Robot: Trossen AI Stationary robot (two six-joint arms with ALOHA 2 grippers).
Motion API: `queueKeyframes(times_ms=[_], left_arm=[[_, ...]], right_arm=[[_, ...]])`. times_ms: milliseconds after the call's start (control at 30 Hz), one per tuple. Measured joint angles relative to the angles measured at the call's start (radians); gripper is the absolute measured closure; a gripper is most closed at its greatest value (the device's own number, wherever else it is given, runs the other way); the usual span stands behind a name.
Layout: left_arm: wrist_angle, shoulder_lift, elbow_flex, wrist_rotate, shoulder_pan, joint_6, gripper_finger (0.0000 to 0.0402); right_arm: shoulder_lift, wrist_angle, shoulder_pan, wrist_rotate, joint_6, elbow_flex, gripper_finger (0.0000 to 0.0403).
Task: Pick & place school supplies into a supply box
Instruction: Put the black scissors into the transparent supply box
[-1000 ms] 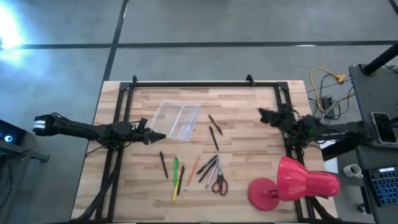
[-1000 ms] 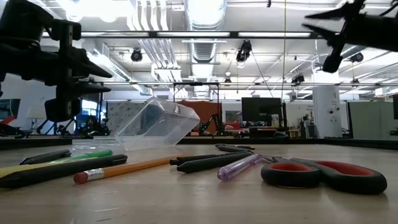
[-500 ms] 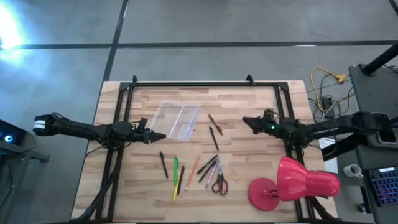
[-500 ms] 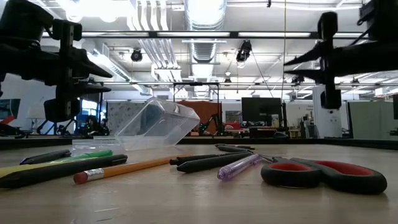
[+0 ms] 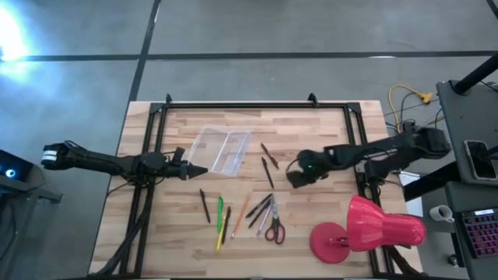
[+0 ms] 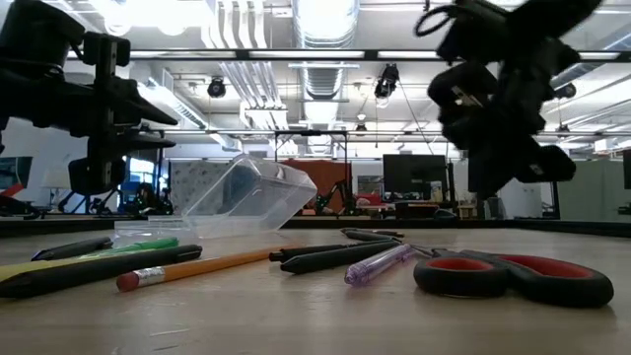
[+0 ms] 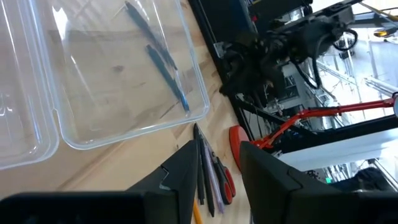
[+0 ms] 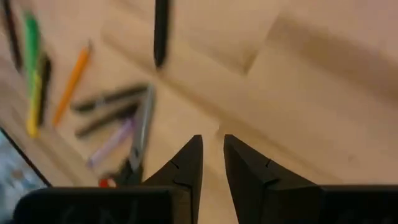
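The scissors (image 5: 274,230) need to go into the supply box (image 5: 222,149), so my right gripper should grab them by their black-and-red handles next.
The clear supply box (image 5: 222,149) sits open on the wood left of centre, one half tilted up, with nothing inside that I can see. Two dark pens (image 5: 268,162) lie just right of it. Nearer the near edge lie a black pen (image 5: 204,206), a green pen (image 5: 219,211), an orange pencil (image 5: 241,208), several dark and purple pens (image 5: 260,210) and red-handled scissors (image 5: 274,230). My left gripper (image 5: 198,169) hovers open at the box's near left corner. My right gripper (image 5: 292,177) hangs over bare wood right of the pens, pointing down, with a narrow gap between its fingers (image 8: 186,163).
A big red lamp (image 5: 366,227) stands at the table's near right corner. A black frame (image 5: 233,103) runs along the far edge and down both sides. Bare wood lies between the dark pens and the right rail, and along the far edge.
My right gripper has swung from the table's right edge toward the middle, tipping from level to pointing down, and now hangs above the wood just right of the pens. Pens, scissors and box lie as before.
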Motion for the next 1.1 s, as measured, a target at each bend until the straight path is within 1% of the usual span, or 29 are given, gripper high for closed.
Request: queueKeyframes(times_ms=[67, 133, 233, 333, 500, 633, 800, 967, 1100], left_arm=[[0.000, 0.000, 0.000, 0.000, 0.000, 0.000, 0.0297], [0.000, 0.000, -0.001, 0.000, -0.001, 0.000, 0.0297], [0.000, 0.000, -0.001, 0.000, -0.002, 0.000, 0.0297], [0.000, 0.000, -0.001, 0.001, -0.003, 0.000, 0.0297], [-0.017, 0.000, -0.003, 0.024, -0.003, 0.007, 0.0297], [-0.075, 0.000, -0.003, 0.090, -0.003, 0.044, 0.0297], [-0.149, 0.001, -0.002, 0.145, -0.003, 0.113, 0.0297], [-0.183, 0.002, -0.003, 0.165, -0.003, 0.185, 0.0297], [-0.184, 0.006, -0.003, 0.165, -0.003, 0.192, 0.0297]], right_arm=[[0.065, -0.017, 0.019, -0.027, -0.023, 0.066, 0.0339], [0.122, -0.018, 0.041, -0.031, -0.029, 0.121, 0.0328], [0.206, -0.023, 0.073, -0.032, -0.016, 0.185, 0.0305], [0.278, -0.032, 0.114, -0.033, 0.030, 0.234, 0.0277], [0.357, -0.037, 0.205, -0.034, 0.178, 0.307, 0.0232], [0.398, -0.037, 0.276, -0.006, 0.330, 0.377, 0.0207], [0.475, -0.049, 0.346, 0.008, 0.488, 0.475, 0.0193], [0.592, -0.189, 0.397, 0.008, 0.621, 0.605, 0.0191], [0.669, -0.307, 0.421, 0.012, 0.651, 0.725, 0.0191]])
